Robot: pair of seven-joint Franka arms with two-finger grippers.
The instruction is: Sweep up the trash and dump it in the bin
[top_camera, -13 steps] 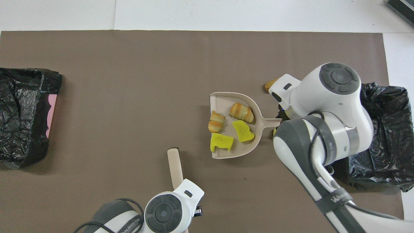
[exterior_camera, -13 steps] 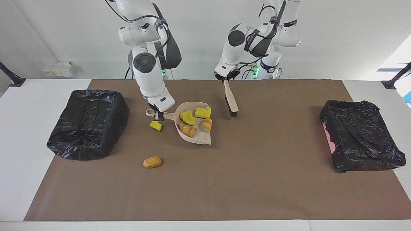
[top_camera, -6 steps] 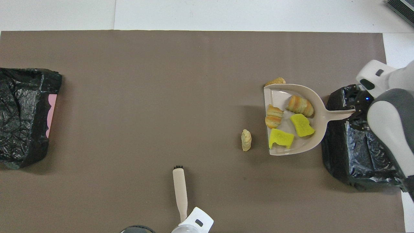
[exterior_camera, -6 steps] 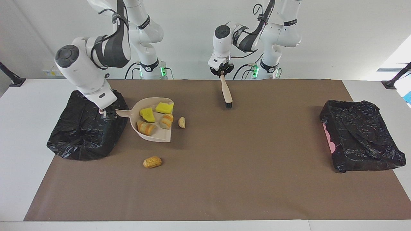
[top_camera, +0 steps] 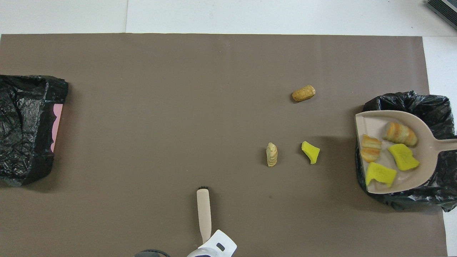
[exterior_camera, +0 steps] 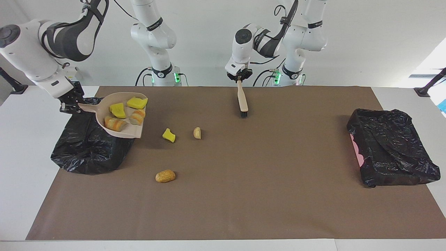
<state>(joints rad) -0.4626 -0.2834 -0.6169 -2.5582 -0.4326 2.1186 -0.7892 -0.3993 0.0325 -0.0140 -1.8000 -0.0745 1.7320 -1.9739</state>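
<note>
The left gripper needs to let go of the beige brush now, because its handle lies low along the brown mat and the brush would rest there.
My right gripper (exterior_camera: 71,105) is shut on the handle of the beige dustpan (exterior_camera: 133,131), holding it level in the air over the black-lined bin (exterior_camera: 87,150) at the right arm's end. Several trash pieces lie in the dustpan (top_camera: 371,123): yellow scraps (exterior_camera: 117,110) and orange bread-like chunks (exterior_camera: 115,123). Three trash pieces lie on the brown mat: a yellow scrap (exterior_camera: 169,135), a pale chunk (exterior_camera: 197,132) and a tan lump (exterior_camera: 165,176). My left gripper (exterior_camera: 239,79) is shut on the brush (exterior_camera: 242,101), bristles down just above the mat near the robots.
A second black-lined bin (exterior_camera: 390,146) with a pink edge sits at the left arm's end of the table. The brown mat (exterior_camera: 261,181) covers most of the white tabletop. In the overhead view the right gripper is out of frame.
The right arm carried the dustpan from mid-mat toward its own end and raised it over the bin, uncovering a yellow scrap and a pale chunk. The left arm drew the brush back.
</note>
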